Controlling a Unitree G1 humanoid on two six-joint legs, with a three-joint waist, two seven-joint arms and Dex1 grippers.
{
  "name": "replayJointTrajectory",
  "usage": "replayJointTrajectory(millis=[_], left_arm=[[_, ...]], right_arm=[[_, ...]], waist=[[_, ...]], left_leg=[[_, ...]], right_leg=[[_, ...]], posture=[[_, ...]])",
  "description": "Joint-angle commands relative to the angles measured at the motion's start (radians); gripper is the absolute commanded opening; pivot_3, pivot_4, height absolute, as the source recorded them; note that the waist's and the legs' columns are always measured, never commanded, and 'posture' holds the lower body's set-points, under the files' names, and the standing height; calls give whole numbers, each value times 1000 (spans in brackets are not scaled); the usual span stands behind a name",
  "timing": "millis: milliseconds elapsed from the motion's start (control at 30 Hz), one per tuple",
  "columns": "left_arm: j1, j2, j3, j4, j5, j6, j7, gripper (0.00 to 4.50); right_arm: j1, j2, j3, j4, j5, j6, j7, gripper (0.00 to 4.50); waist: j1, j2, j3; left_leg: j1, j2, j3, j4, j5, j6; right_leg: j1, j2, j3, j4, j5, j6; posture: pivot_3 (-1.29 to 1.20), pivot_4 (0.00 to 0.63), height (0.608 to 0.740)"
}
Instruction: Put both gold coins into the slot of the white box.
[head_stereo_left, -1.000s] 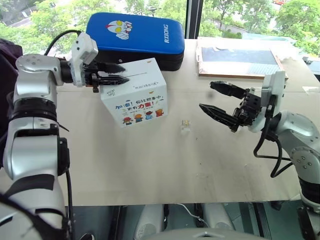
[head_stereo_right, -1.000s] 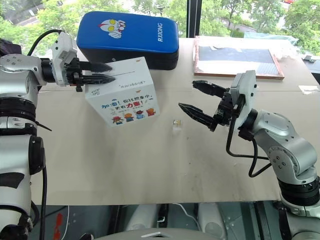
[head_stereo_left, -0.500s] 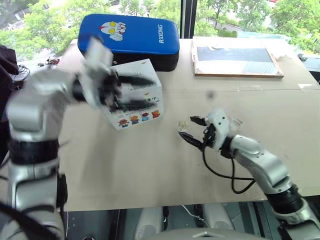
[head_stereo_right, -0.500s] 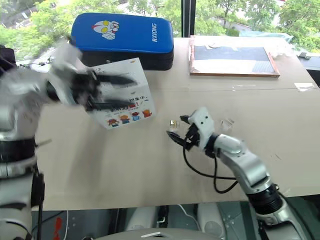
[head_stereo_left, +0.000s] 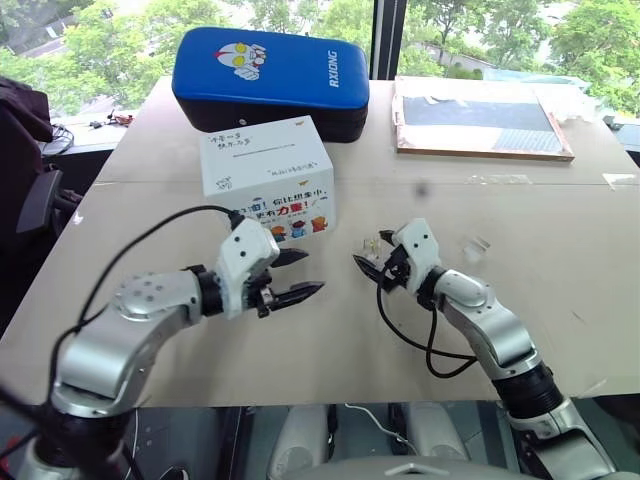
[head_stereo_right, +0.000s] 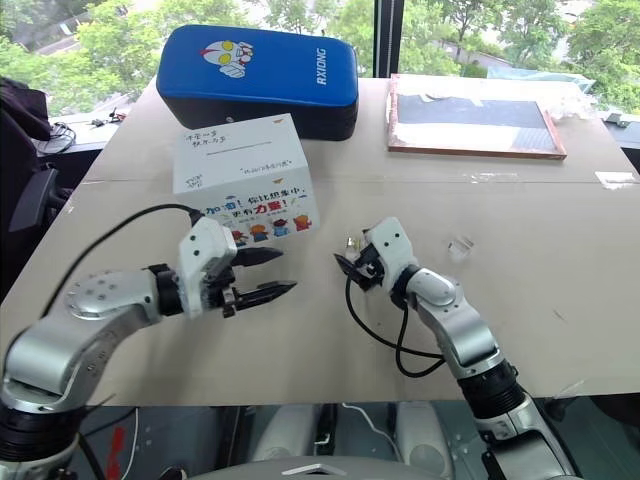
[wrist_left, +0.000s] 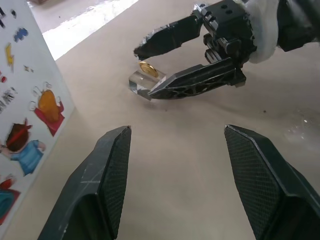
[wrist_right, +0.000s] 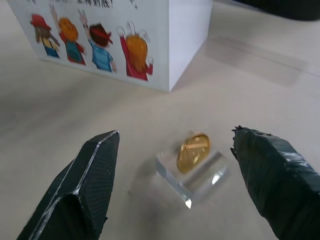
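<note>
My right gripper's fingers reach down beside the gold coin (head_stereo_left: 372, 243) in its clear block, so it is now time for my right gripper to close. Closing now would catch the coin.
The white box (head_stereo_left: 268, 185) with cartoon figures stands upright on the table. One gold coin (wrist_right: 192, 152) stands on edge in a small clear block (wrist_right: 198, 173), just right of the box's front corner. My right gripper (head_stereo_left: 366, 252) is open, low on the table, with a finger on each side of that coin (wrist_left: 146, 68) and not touching it. My left gripper (head_stereo_left: 312, 271) is open and empty in front of the box, pointing at the coin from a short way off. A second small clear glinting piece (head_stereo_left: 474, 244) lies farther right; I cannot tell whether it holds a coin.
A blue padded case (head_stereo_left: 270, 75) lies behind the box. A flat framed board (head_stereo_left: 480, 115) sits at the back right. A dark chair (head_stereo_left: 25, 150) stands off the table's left edge. A black cable (head_stereo_left: 430, 350) loops on the table by my right arm.
My left gripper came down from the box's top to the table in front of it. My right gripper dropped and moved left until its fingers flank the coin. The camera view shifted slightly and came back.
</note>
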Motion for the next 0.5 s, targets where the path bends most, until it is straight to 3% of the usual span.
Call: replayJointTrajectory(millis=[33, 100, 300, 333, 500], left_arm=[[-12, -23, 3, -6, 24, -35, 50, 3032], [-9, -26, 2, 7, 30, -46, 54, 3051], [19, -14, 7, 65, 45, -109, 20, 3051], [22, -14, 7, 75, 46, -120, 13, 3051], [25, -36, -2, 130, 56, -179, 2, 3051]], right_arm=[[-15, 11, -24, 0, -18, -28, 3, 3646], [-15, 15, -27, 5, -27, -30, 2, 3031], [-3, 31, -41, -9, -31, -24, -4, 241], [-2, 35, -45, -10, -30, -22, -6, 17], [-2, 45, -67, -25, -21, -13, -1, 17]], waist=[[-1, 0, 0], [-1, 0, 0], [-4, 0, 0], [-3, 0, 0], [-2, 0, 0]], left_leg=[[0, 0, 0, 0, 0, 0], [0, 0, 0, 0, 0, 0], [0, 0, 0, 0, 0, 0], [0, 0, 0, 0, 0, 0], [0, 0, 0, 0, 0, 0]], right_leg=[[0, 0, 0, 0, 0, 0], [0, 0, 0, 0, 0, 0], [0, 0, -3, 0, 0, 0], [0, 0, -4, 0, 0, 0], [0, -1, -4, 0, 0, 0]], posture=[[0, 150, 740], [0, 150, 740], [0, 150, 740], [0, 150, 740], [0, 150, 740]])
